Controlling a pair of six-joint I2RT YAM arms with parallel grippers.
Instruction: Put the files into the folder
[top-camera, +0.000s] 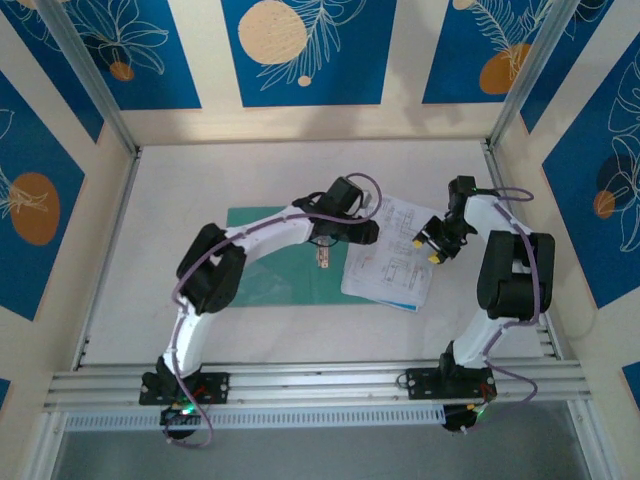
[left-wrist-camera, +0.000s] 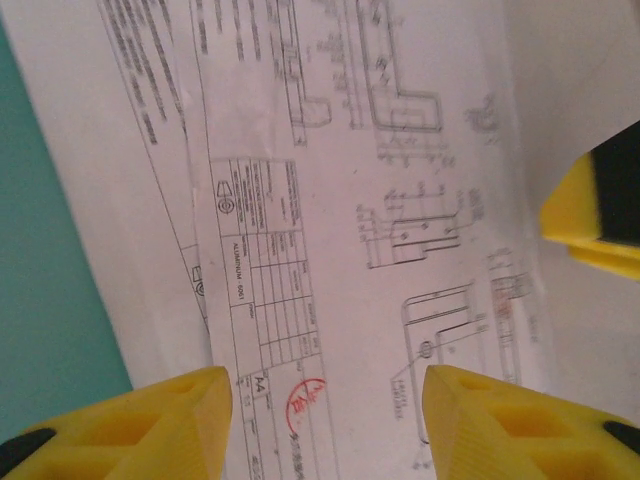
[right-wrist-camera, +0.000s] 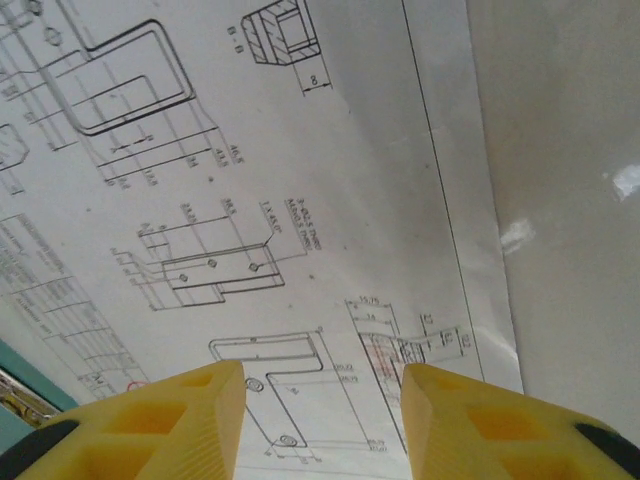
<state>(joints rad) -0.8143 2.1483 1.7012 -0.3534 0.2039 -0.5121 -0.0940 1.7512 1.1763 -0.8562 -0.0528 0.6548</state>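
My left gripper grips the top file's title-block edge, nearest the folder, next, to draw the top file flat into the folder.
The files (top-camera: 392, 255) are white sheets with black line drawings, lying right of centre. Their left edge overlaps the teal folder (top-camera: 270, 260), which lies flat on the table. My left gripper (top-camera: 368, 234) hangs over the files' upper left part. In the left wrist view its yellow fingers (left-wrist-camera: 180, 420) stand open (left-wrist-camera: 328, 385) over the files (left-wrist-camera: 330, 200), nothing between them, with the folder (left-wrist-camera: 50, 300) at the left. My right gripper (top-camera: 430, 247) is over the files' right edge, open (right-wrist-camera: 322, 375) above the drawings (right-wrist-camera: 250, 180), holding nothing.
A small metal clip (top-camera: 322, 256) sits near the folder's middle. One yellow finger of the right gripper (left-wrist-camera: 595, 215) shows close by in the left wrist view. White table (right-wrist-camera: 570, 200) lies right of the files. Patterned walls (top-camera: 300, 50) enclose the table.
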